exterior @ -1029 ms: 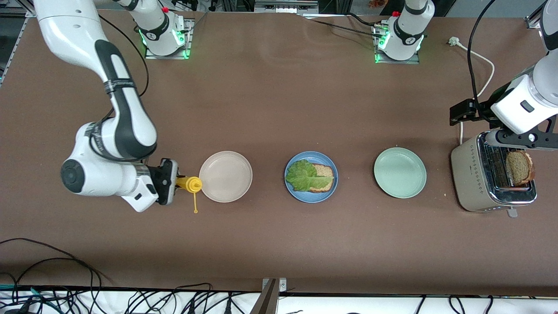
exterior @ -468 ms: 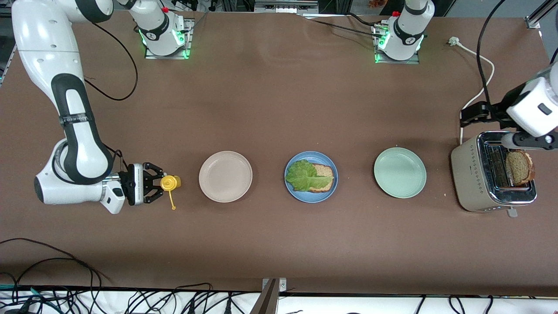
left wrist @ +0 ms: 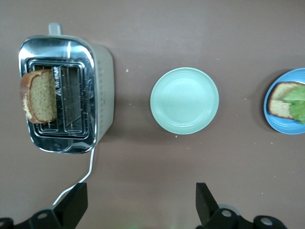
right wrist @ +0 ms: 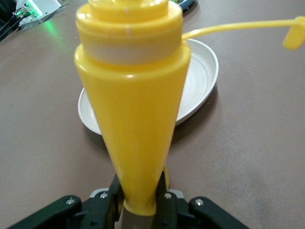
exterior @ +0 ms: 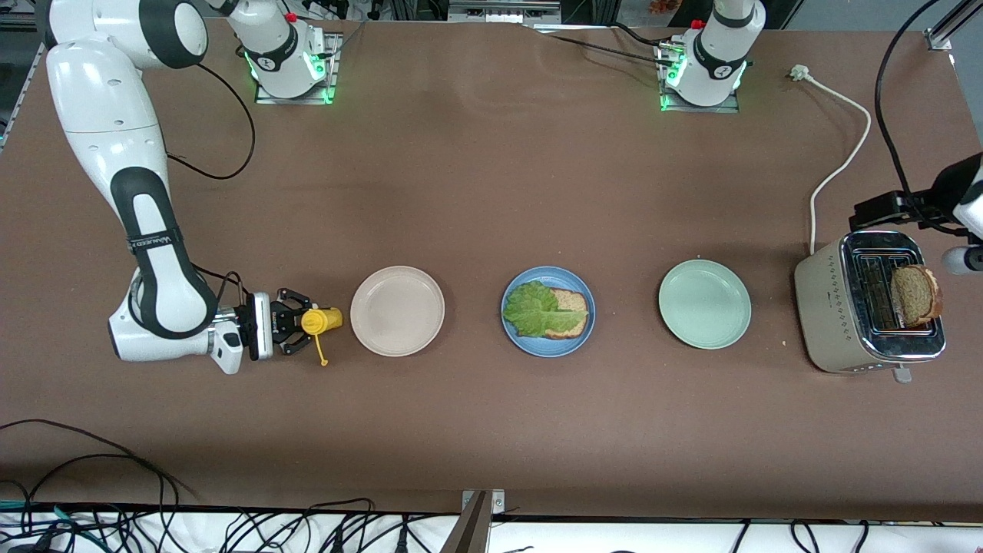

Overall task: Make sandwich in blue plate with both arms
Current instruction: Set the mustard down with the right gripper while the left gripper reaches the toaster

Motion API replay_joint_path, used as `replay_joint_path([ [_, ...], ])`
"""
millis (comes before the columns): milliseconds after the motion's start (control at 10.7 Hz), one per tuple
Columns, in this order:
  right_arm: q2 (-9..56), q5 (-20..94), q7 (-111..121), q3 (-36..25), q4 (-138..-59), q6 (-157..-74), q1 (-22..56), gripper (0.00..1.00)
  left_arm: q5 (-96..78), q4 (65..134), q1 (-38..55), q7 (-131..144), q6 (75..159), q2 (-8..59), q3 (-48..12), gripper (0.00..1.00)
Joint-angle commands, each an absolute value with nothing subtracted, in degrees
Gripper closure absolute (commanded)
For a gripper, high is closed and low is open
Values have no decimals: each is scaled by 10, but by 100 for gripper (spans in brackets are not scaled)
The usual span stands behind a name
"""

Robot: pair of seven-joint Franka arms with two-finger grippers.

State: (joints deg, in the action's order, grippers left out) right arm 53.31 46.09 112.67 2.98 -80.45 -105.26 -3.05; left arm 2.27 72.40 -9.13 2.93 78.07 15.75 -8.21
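Observation:
The yellow squeeze bottle's base (right wrist: pixel 139 209) stands low on the tabletop beside the beige plate, so the bottle would stay there if I opened my right gripper now.
The blue plate (exterior: pixel 547 343) sits mid-table with a bread slice (exterior: pixel 573 306) and a green lettuce leaf (exterior: pixel 534 307) on it. A second bread slice (exterior: pixel 915 294) stands in the toaster (exterior: pixel 829 307). My right gripper (exterior: pixel 296 322) is low over the table beside the beige plate (exterior: pixel 397 310), shut on the base end of a yellow squeeze bottle (exterior: pixel 322 320). The right wrist view shows the bottle (right wrist: pixel 136 105) pinched in that gripper (right wrist: pixel 139 198). My left gripper (left wrist: pixel 141 205) hangs open and empty over bare table beside the toaster (left wrist: pixel 102 71).
A pale green plate (exterior: pixel 704 303) lies between the blue plate and the toaster. The toaster's white cord (exterior: pixel 845 153) runs toward the left arm's base. The bottle's loose cap tether (exterior: pixel 322 355) dangles toward the front camera. Cables lie along the table's near edge.
My right arm lowered the bottle toward the table beside the beige plate. My left hand drew off the toaster's top toward the table's end.

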Motion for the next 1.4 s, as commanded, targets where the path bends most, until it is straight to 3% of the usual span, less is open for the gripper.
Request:
replay_joint_path([
  [0, 541, 475, 1139, 42, -797, -1044, -46, 100, 39, 721, -111, 25, 779, 182, -84, 0],
  [94, 541, 474, 1139, 42, -796, -1044, -47, 100, 40, 721, -124, 25, 779, 191, -79, 0],
  [187, 541, 473, 1140, 42, -796, -1044, -48, 92, 38, 721, -137, 24, 779, 194, -78, 0],
  [281, 541, 473, 1149, 41, -796, -1045, -48, 65, 38, 721, -140, 24, 780, 194, -78, 0],
  [374, 541, 473, 1153, 41, -796, -1048, -48, 10, 38, 721, -140, 25, 780, 194, -78, 0],
  [468, 541, 472, 1153, 40, -796, -1049, -48, 0, 39, 721, -140, 25, 780, 194, -78, 0],
  [1123, 521, 433, 1153, -10, -789, -1021, -49, 0, 107, 725, -163, 9, 809, 235, -79, 0],
  [1310, 483, 395, 1130, -32, -794, -1013, -47, 0, 108, 735, -194, -72, 872, 253, -79, 0],
])
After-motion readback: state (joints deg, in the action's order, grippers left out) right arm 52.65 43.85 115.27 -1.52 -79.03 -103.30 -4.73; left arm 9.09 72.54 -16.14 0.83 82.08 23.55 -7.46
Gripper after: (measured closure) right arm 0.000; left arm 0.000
